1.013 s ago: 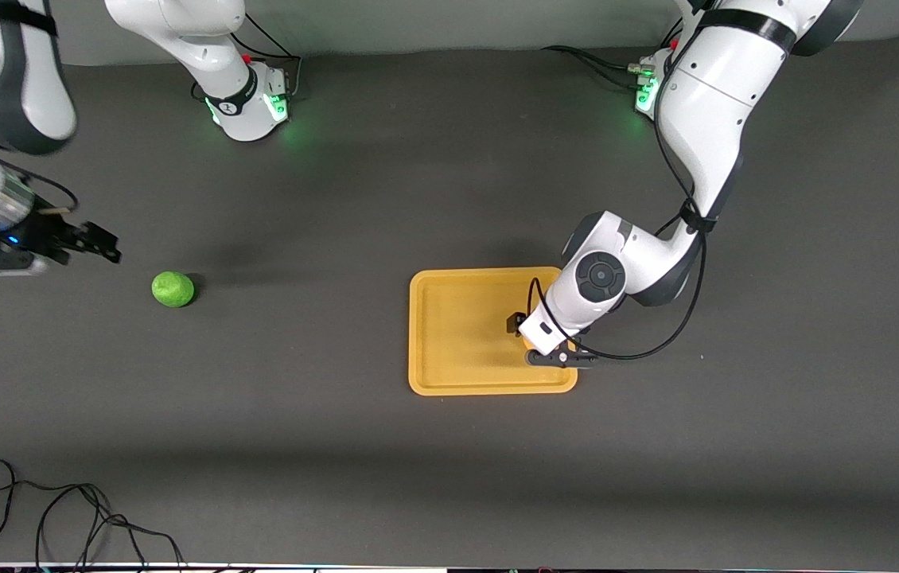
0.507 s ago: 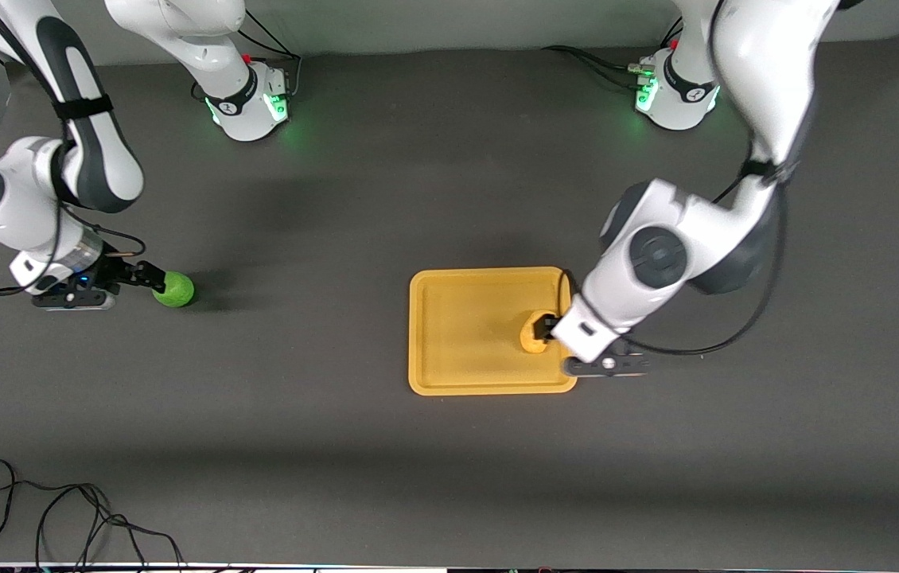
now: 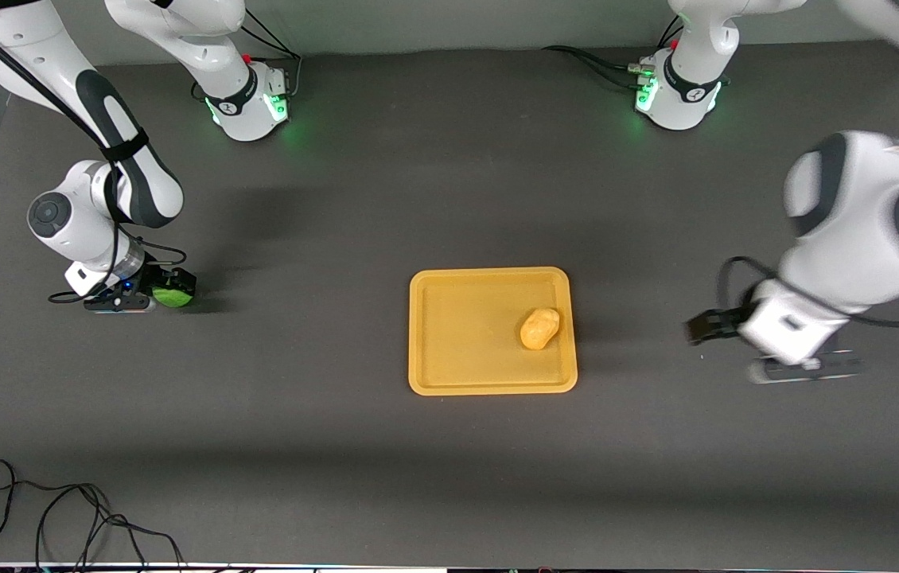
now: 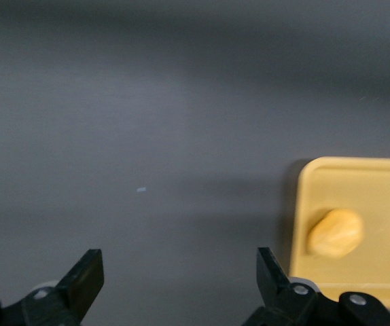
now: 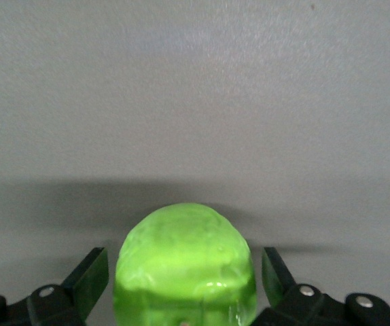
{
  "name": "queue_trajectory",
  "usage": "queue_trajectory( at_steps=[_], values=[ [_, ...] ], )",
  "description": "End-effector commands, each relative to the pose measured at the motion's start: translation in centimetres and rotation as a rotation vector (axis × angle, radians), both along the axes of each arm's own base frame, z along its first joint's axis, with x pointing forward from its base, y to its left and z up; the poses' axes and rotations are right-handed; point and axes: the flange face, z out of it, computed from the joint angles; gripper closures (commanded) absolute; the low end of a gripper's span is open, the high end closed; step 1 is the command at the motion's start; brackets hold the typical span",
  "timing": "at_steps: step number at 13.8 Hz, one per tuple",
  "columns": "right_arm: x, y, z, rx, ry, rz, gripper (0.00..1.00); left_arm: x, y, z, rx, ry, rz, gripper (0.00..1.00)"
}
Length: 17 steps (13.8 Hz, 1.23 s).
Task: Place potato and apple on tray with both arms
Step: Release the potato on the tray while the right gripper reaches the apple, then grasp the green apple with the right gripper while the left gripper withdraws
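My right gripper should close on the apple now. Its fingers are near the table beside the green apple (image 3: 173, 297) (image 5: 185, 272), so they would hold the apple if they closed now.
The yellow-orange potato (image 3: 539, 328) lies on the yellow-orange tray (image 3: 457, 334), in the part toward the left arm's end. It also shows in the left wrist view (image 4: 335, 232), on the tray (image 4: 378, 183). My left gripper (image 3: 694, 327) is open and empty, over bare table off the tray's edge; its own view (image 4: 179, 263) shows only table between the fingers. The green apple (image 3: 173, 297) sits on the table toward the right arm's end. My right gripper (image 3: 169, 288) is low and open, with the apple (image 5: 185, 272) between its fingers (image 5: 93, 272), a small gap on each side.
A loose black cable (image 3: 60, 517) lies at the table's near corner on the right arm's end. The two arm bases (image 3: 247, 99) (image 3: 676, 91) stand along the table's edge farthest from the front camera. Dark bare table lies between the apple and the tray.
My left gripper let go of the potato on the tray and drew away toward the left arm's end. My right gripper came down and moved around the apple.
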Motion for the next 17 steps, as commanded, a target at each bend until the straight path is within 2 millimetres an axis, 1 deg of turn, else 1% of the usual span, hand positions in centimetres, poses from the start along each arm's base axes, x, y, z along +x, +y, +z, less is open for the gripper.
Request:
queue_trajectory(
  at_steps=[1,2,3,4,6,8,9,10,11,12,13,15,16,17],
  values=[
    [0.0,-0.5,-0.1,0.005,0.000,0.012,0.20,-4.0,3.5,1.5,0.038,0.001,-0.037,0.00],
    [0.0,-0.5,0.2,0.006,0.000,0.012,0.39,-4.4,3.7,2.0,0.041,0.006,-0.020,0.00],
    [0.2,-0.4,1.1,0.009,0.004,0.012,0.47,-4.7,4.2,2.4,0.044,0.005,-0.002,0.00],
    [0.5,-0.4,2.4,0.014,0.008,0.008,0.48,-4.8,5.7,2.7,0.045,0.007,0.024,0.00],
    [2.4,0.0,6.2,0.019,-0.006,0.011,0.48,-4.8,6.1,3.0,0.052,0.004,0.041,0.00],
    [5.4,0.2,11.4,0.027,0.004,0.021,0.48,-4.6,6.5,4.5,0.051,-0.015,0.068,0.00],
    [7.7,1.6,14.5,0.029,0.013,0.042,0.48,-4.6,6.4,4.8,0.051,-0.012,0.078,0.00],
    [10.1,3.6,17.8,0.029,0.027,0.043,0.48,-4.7,6.4,5.1,0.053,-0.011,0.093,0.00],
    [12.0,5.8,20.4,0.027,0.040,0.034,0.48,-4.8,6.4,5.5,0.053,-0.017,0.110,0.00],
    [13.9,9.4,22.4,0.021,0.038,0.042,0.48,-4.8,6.3,5.6,0.053,-0.017,0.127,0.00],
    [15.3,13.3,23.7,0.016,0.034,0.053,0.48,-4.9,6.2,5.4,0.053,-0.014,0.144,0.00],
    [17.4,21.9,24.5,0.006,0.007,0.029,0.48,-4.9,6.1,5.3,0.054,-0.007,0.144,0.00],
    [18.1,26.8,24.4,0.003,-0.011,0.021,0.48,-5.1,6.8,5.2,0.063,0.008,0.136,0.00],
    [18.5,31.8,24.1,0.003,-0.031,0.012,0.49,-5.1,6.4,5.2,0.071,0.010,0.125,0.00]
  ],
)
